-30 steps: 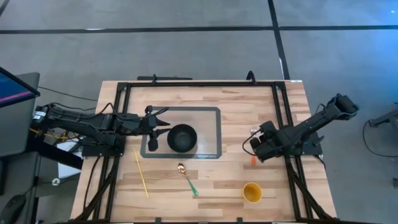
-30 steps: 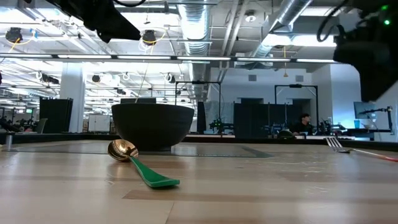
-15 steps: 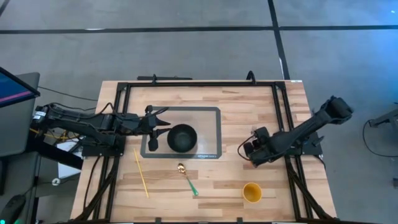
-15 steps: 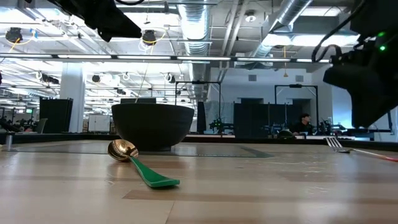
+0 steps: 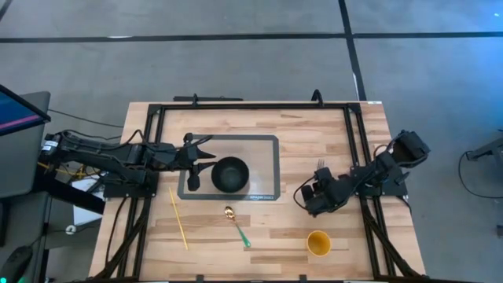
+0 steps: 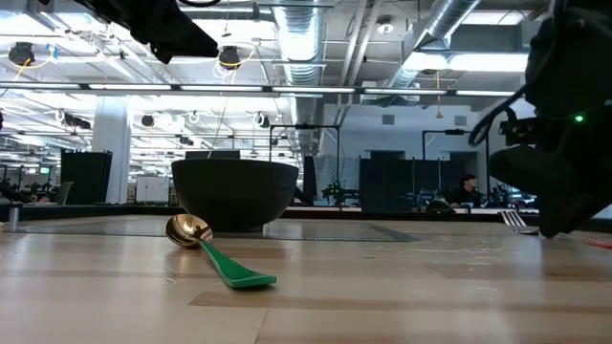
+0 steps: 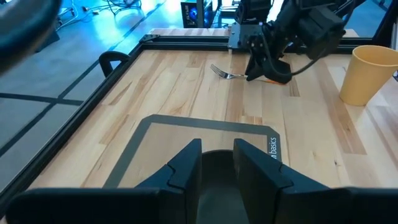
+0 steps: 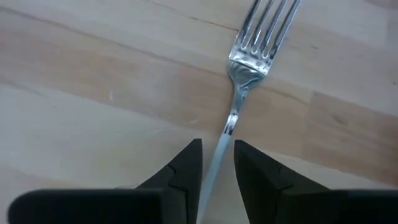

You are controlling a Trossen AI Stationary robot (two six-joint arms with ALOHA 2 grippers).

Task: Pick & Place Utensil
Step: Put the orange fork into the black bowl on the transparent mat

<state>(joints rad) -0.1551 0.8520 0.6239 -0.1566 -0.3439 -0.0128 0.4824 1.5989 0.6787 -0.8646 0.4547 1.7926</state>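
Observation:
My right gripper will next grab the silver fork by its handle [image 8: 217,154] beside the metal neck, to take it to the black bowl.
A silver fork [image 5: 320,166] with an orange handle lies flat on the wood on the table's right half, its tines [image 8: 261,31] toward the far edge. My right gripper [image 8: 217,155] stands over it, pointing down, low by the table [image 6: 564,225]. It is open by a narrow gap, one finger on either side of the fork's thin neck [image 8: 231,121], with wood showing between neck and fingers. The gripper hides the orange handle from above. My left gripper [image 5: 206,153] waits open beside the black bowl [image 5: 229,174], which stands on a grey mat [image 5: 267,149].
A gold spoon with a green handle [image 5: 236,226] lies near the bowl toward the near edge. A yellow chopstick [image 5: 178,218] lies at near left and a yellow cup [image 5: 318,243] stands at near right, close to my right gripper. A black frame [image 5: 236,106] rims the table.
My right gripper has moved toward the table's left and near edges and come down over the fork, ending low by the tabletop astride the neck. The fork, spoon and bowl have stayed where they were.

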